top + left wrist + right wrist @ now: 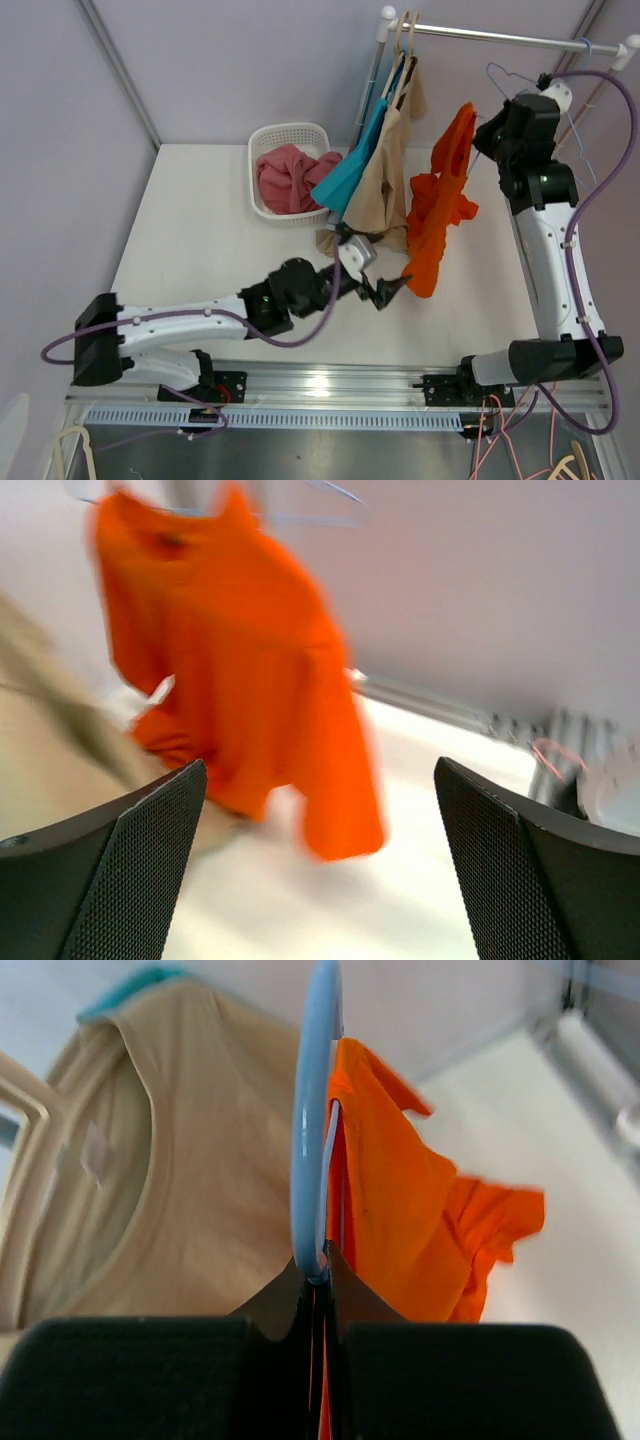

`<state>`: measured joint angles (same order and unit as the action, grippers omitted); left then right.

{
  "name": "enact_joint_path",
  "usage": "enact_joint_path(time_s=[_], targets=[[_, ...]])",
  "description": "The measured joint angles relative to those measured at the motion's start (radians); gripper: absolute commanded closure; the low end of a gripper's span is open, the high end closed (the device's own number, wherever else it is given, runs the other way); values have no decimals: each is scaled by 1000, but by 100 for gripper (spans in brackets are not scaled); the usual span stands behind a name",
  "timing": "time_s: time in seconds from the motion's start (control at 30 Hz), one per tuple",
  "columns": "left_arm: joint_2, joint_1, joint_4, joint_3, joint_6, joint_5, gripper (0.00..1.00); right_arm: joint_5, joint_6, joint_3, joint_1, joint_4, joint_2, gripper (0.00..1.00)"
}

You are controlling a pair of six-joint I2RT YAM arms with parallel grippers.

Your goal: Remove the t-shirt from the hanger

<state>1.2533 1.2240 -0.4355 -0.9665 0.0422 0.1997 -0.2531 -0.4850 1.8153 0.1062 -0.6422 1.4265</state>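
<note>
The orange t-shirt [440, 200] is on the hanger that my right gripper holds, and my left gripper should next grab its hanging bottom hem [421, 282] to pull it off.
An orange t-shirt [440, 200] hangs on a light blue wire hanger [510, 78] held up at the right, off the rail. My right gripper [487, 135] is shut on the hanger [312, 1160]; the orange shirt [400, 1210] drapes just beyond the jaws. My left gripper [385, 290] is open and empty, well above the table near the shirt's bottom hem. In the left wrist view the blurred orange shirt [240, 670] hangs ahead, between and above the two fingers [120, 870].
A beige shirt [385, 180] and a teal shirt [350, 170] hang on hangers from the metal rail [500, 38] at the back. A white basket [262, 150] holding a pink garment [290, 178] sits at the back left of the white table [200, 240].
</note>
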Motion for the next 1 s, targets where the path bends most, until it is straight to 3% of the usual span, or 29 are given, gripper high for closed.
enact_joint_path(time_s=[0.13, 0.3, 0.43, 0.47, 0.5, 0.63, 0.77, 0.9, 1.0], targets=[[123, 96, -153, 75, 50, 35, 0, 1, -79, -149, 27, 11, -98, 100], [285, 104, -319, 74, 75, 134, 1, 16, -114, -123, 50, 30, -155, 100], [384, 103, -360, 20, 107, 211, 2, 27, -118, -101, 58, 30, -204, 100], [406, 102, -359, -5, 113, 228, 72, 27, -118, -101, 60, 26, -217, 100], [426, 101, -357, -34, 119, 238, 99, 27, -118, -98, 60, 18, -230, 100], [440, 100, -364, -80, 136, 269, 99, 18, -116, -61, 61, -29, -243, 100], [386, 138, -437, -15, 196, 279, 99, 8, -114, 12, 52, -106, -199, 100], [273, 297, -615, 151, 308, 305, 99, 121, -128, 87, -64, -154, -114, 100], [248, 448, -764, 248, 369, 346, 99, 343, -170, 129, -216, -226, -45, 100]])
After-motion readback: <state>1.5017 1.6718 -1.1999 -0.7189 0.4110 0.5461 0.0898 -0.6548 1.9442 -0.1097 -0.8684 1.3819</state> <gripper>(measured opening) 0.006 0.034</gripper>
